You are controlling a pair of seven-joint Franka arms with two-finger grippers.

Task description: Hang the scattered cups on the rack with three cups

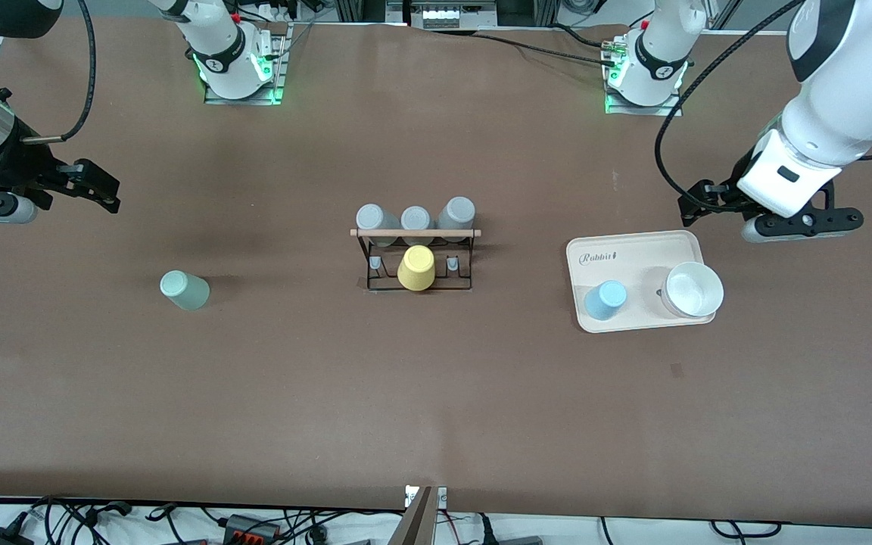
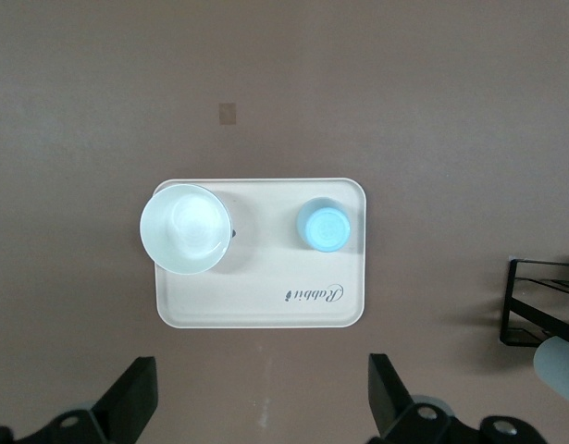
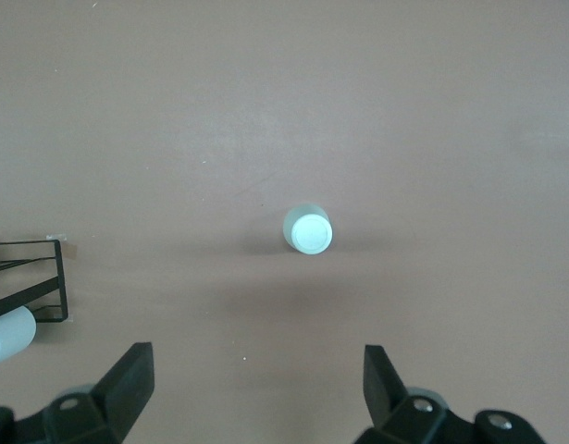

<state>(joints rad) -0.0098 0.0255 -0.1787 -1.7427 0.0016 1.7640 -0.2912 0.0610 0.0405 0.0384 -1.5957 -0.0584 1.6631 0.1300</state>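
My left gripper grabs the light blue cup by its closed base end (image 1: 612,292) next, to hang it on the rack (image 1: 415,233).
The pale sage-green cup (image 1: 185,290) stands mouth-down on the bare table toward the right arm's end; it also shows in the right wrist view (image 3: 308,228). The light blue cup (image 1: 605,299) stands mouth-down on the cream tray (image 1: 633,261), also in the left wrist view (image 2: 322,225). The black wire rack (image 1: 415,233) with its wooden dowel stands mid-table and carries three grey cups and a yellow tumbler (image 1: 416,267). My right gripper (image 1: 27,189) (image 3: 258,388) is open and empty, up over the table at its end. My left gripper (image 1: 773,212) (image 2: 264,398) is open and empty, up beside the tray.
A white bowl (image 1: 693,289) sits on the tray (image 2: 265,296) next to the blue cup, also in the left wrist view (image 2: 185,228). A corner of the rack shows in the left wrist view (image 2: 543,305) and in the right wrist view (image 3: 30,277).
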